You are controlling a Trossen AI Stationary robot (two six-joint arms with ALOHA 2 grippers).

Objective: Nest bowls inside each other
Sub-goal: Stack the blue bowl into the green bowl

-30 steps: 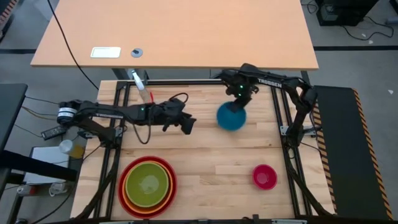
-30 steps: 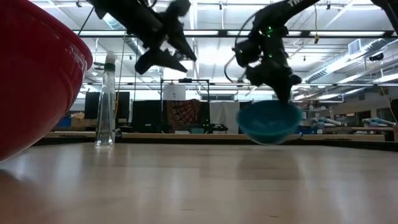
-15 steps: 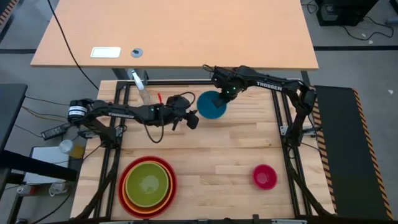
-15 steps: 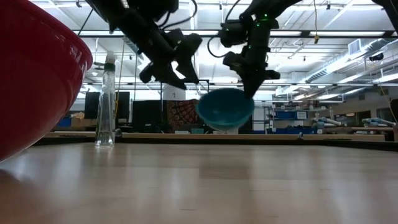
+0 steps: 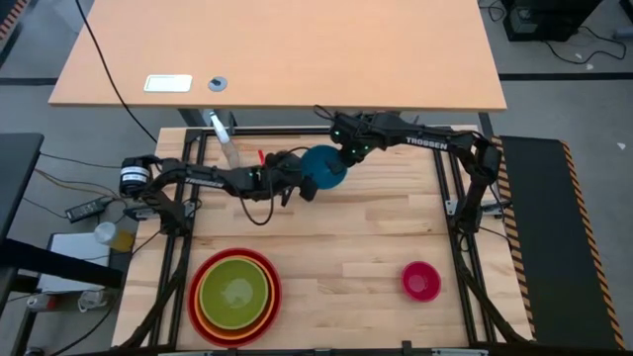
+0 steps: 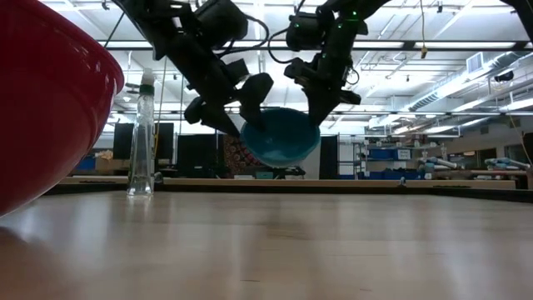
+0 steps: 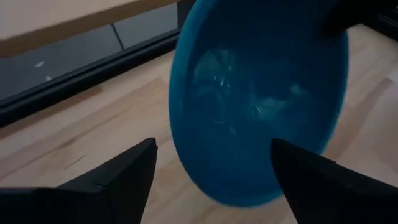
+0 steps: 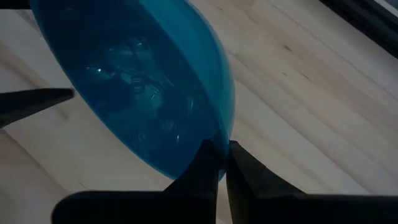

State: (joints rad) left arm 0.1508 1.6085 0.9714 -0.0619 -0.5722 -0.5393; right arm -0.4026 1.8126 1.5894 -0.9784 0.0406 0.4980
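The blue bowl needs to nest inside the green bowl [image 5: 233, 295], so my left gripper should grab the blue bowl by its rim next.
A blue bowl [image 5: 321, 166] hangs above the table's far middle, with my right gripper [image 5: 344, 153] shut on its rim. My left gripper [image 5: 305, 183] is open right beside the bowl's left side. In the left wrist view the bowl [image 7: 261, 106] fills the space ahead between the two spread fingers, and I cannot tell whether they touch it. A stack of bowls [image 5: 235, 290], red outside and green inside, rests on its base at the near left. A small pink bowl [image 5: 420, 281] sits at the near right. My right gripper pinches the blue bowl's rim [image 8: 219, 144], on the side away from my left arm, with one finger inside and one outside. The fingers come from above, slanting down. The bowl [image 6: 279, 142] hangs lifted clear of the table, mouth up and tilted.
A clear spray bottle [image 5: 226, 141] stands at the table's far left, close behind my left arm. A black frame rail [image 5: 297, 130] runs along the far edge. The red bowl [image 6: 42, 100] fills the left of the low view.
My right gripper has carried the blue bowl toward the table's left and far edge, rising a little and tipping it. My left gripper has moved toward the bowl, sinking and turning, and now stands right at its left side.
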